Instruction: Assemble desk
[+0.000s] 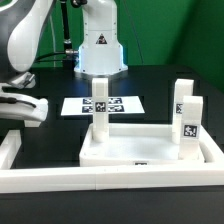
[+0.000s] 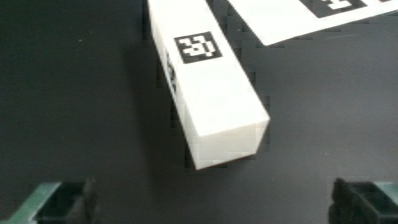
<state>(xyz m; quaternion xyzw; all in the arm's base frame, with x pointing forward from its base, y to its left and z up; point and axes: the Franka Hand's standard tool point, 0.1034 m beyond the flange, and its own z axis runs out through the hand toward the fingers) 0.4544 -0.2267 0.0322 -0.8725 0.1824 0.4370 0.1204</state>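
My gripper needs to move about 4 cm toward the lying leg's near end (image 2: 230,146) and about 2 cm down before it closes, because the fingers stop short of the leg in the wrist view and would miss.
The desk's white tray-like tabletop (image 1: 150,152) lies in the foreground of the exterior view. Three short white tagged legs stand upright on it: one (image 1: 100,108) at its far left corner and two (image 1: 186,118) at its right side. In the wrist view a further white leg (image 2: 214,90) lies flat on the black table, its tag (image 2: 196,47) facing up. My gripper (image 2: 210,200) hangs above it, open, and the leg's near end stops short of the dark fingertips (image 2: 57,200). Nothing sits between them. The gripper (image 1: 26,108) shows at the exterior view's left.
The marker board (image 1: 100,103) lies behind the tabletop, and its corner (image 2: 320,20) shows beside the lying leg. Long white border bars (image 1: 110,182) run along the front and the exterior view's left. The robot's base (image 1: 100,50) stands at the back.
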